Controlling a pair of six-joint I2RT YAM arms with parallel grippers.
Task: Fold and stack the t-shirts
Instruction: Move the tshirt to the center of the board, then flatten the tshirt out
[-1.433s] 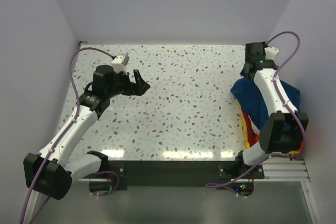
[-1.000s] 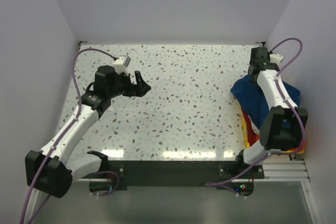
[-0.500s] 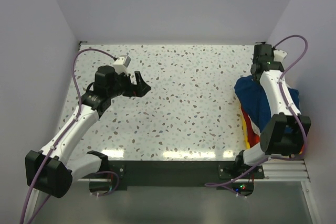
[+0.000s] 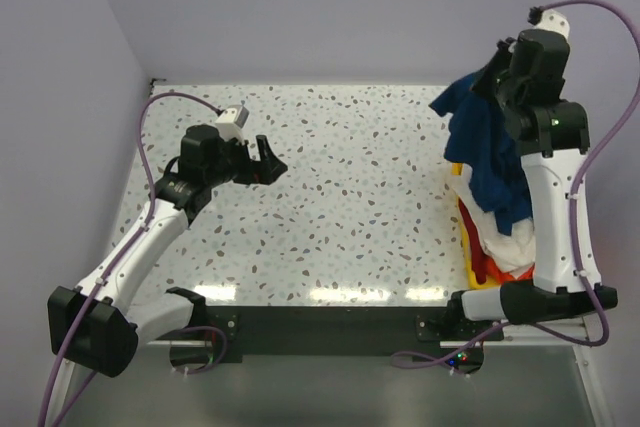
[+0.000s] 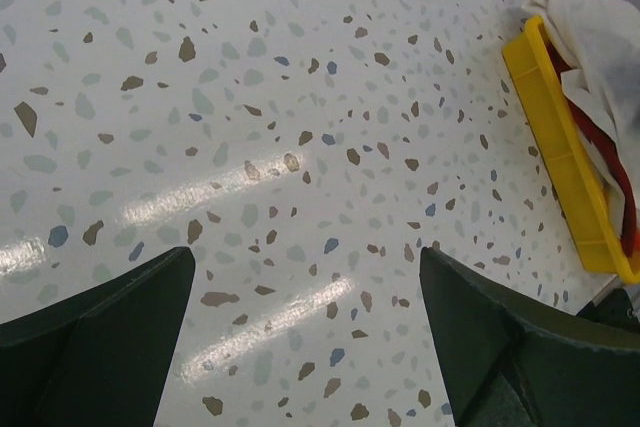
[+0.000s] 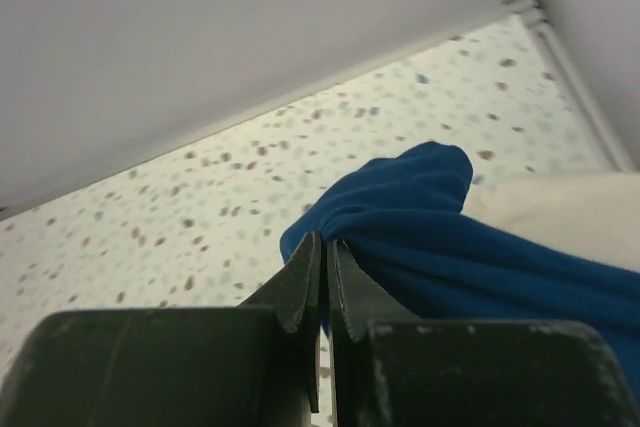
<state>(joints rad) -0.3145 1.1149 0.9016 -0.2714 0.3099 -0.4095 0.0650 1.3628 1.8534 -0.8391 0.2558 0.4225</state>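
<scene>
The navy blue t-shirt (image 4: 490, 157) needs to be spread for folding, so my left gripper needs to grip it next by a loose edge away from where my right gripper pinches it.
The navy blue t-shirt (image 4: 490, 157) hangs bunched in the air at the right side of the table, and my right gripper (image 4: 497, 72) is shut on its top fold. The right wrist view shows the closed fingertips (image 6: 325, 242) pinching the blue cloth (image 6: 420, 217). Under it a cream-white t-shirt (image 4: 510, 237) and an orange-red one (image 4: 482, 265) lie heaped in the bin. My left gripper (image 4: 270, 159) hovers open over the left of the table, and nothing sits between its fingers (image 5: 305, 257).
The yellow plastic bin (image 4: 468, 247) stands at the table's right edge; in the left wrist view the bin (image 5: 560, 147) holds white cloth (image 5: 600, 27) and red cloth (image 5: 605, 147). The speckled tabletop (image 4: 350, 177) is walled at the back and on both sides.
My right gripper has shut on the navy t-shirt and risen, pulling it up off the heap and uncovering the cream-white cloth below. The left arm has not moved.
</scene>
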